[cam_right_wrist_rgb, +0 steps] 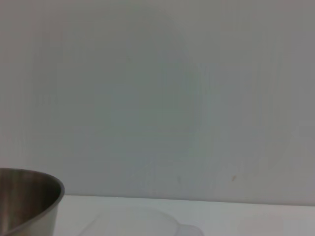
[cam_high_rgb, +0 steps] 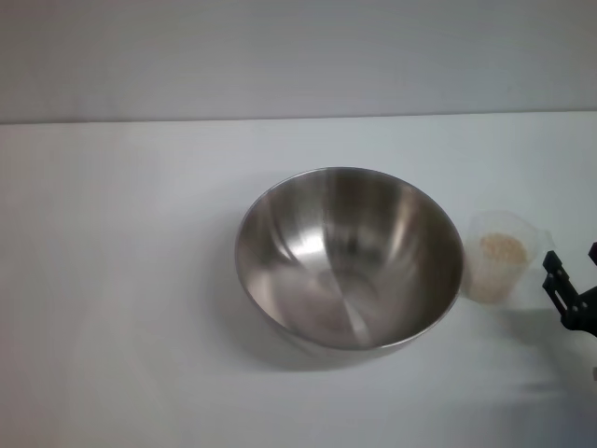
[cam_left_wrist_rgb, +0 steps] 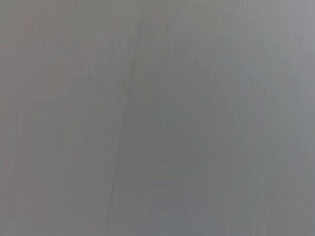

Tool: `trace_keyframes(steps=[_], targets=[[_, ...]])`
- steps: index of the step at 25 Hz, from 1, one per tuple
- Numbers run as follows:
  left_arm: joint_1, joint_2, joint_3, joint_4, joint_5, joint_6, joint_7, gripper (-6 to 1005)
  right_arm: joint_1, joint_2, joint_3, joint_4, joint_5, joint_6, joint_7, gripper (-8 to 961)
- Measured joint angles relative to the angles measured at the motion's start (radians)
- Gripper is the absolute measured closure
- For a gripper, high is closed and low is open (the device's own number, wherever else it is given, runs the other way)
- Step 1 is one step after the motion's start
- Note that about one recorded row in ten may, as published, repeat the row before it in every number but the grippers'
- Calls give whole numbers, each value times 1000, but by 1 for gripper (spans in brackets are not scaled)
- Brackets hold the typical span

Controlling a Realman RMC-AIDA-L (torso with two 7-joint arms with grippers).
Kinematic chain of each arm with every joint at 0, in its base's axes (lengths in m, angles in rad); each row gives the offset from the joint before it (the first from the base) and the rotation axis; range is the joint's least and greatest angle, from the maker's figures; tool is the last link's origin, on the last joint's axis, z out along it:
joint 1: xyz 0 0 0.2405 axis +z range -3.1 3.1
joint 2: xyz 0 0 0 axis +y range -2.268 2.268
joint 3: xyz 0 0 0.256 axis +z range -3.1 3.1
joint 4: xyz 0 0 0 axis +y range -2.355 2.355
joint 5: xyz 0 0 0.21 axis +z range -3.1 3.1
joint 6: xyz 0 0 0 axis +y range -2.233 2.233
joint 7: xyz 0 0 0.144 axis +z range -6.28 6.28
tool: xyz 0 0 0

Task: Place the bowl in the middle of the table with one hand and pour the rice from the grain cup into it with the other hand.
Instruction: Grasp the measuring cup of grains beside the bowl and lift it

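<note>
I should move my right gripper about 3 cm left toward the handle before I close it on the cup [cam_high_rgb: 502, 256]. Both fingers are to the right of the handle [cam_high_rgb: 548, 240], so they would miss it if I closed now.
The steel bowl [cam_high_rgb: 350, 257] stands upright on the white table [cam_high_rgb: 121, 280], about at its middle, and is empty inside. The clear grain cup [cam_high_rgb: 502, 256] stands just right of the bowl, almost touching it, with cream rice [cam_high_rgb: 502, 247] in it. My right gripper [cam_high_rgb: 571, 263] is at the right edge, just right of the cup, open and holding nothing. The right wrist view shows the bowl's rim [cam_right_wrist_rgb: 29, 189] and the cup's rim [cam_right_wrist_rgb: 133, 219] low down. My left gripper is out of view; the left wrist view shows only a blank grey surface.
A plain grey wall [cam_high_rgb: 298, 56] runs behind the table's far edge. The table to the left of the bowl is bare white surface.
</note>
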Motion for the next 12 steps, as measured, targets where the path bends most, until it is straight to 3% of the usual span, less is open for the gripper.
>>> trace_keyframes(steps=[12], targets=[[-5, 0, 0, 0, -3, 13, 1, 497, 26, 0, -2, -15, 0, 35, 0, 359]])
